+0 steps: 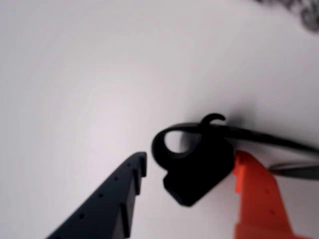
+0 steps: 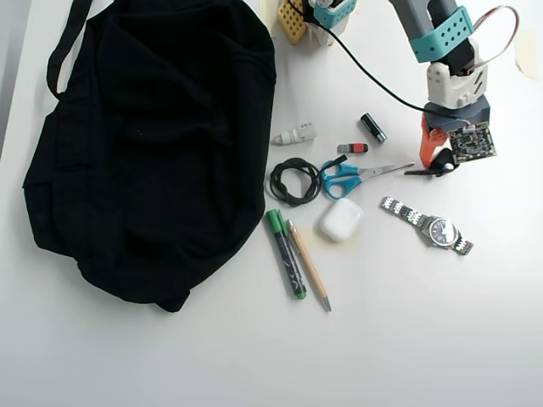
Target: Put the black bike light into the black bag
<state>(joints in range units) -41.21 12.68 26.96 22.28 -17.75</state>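
My gripper grabs the black bike light by its blocky body (image 1: 202, 172) beside the strap (image 1: 160, 148) next, to put the light into the black bag.
The black bike light (image 1: 197, 169) is a small blocky lamp with a looped strap, lying on the white table. In the wrist view it sits between my two fingers. The orange finger (image 1: 254, 189) touches its right side and the dark finger (image 1: 124, 194) stands a little apart on its left. My gripper (image 1: 192, 162) is open around it. In the overhead view the gripper (image 2: 437, 161) is low over the light (image 2: 443, 164) at the right, far from the black bag (image 2: 144, 144), which lies wrinkled on the left.
Blue-handled scissors (image 2: 344, 178) point their tip at the light. A white earbud case (image 2: 341, 220), a coiled cable (image 2: 293, 181), a black cylinder (image 2: 372, 127), a green marker (image 2: 286, 253) and a pencil (image 2: 308, 264) lie between light and bag.
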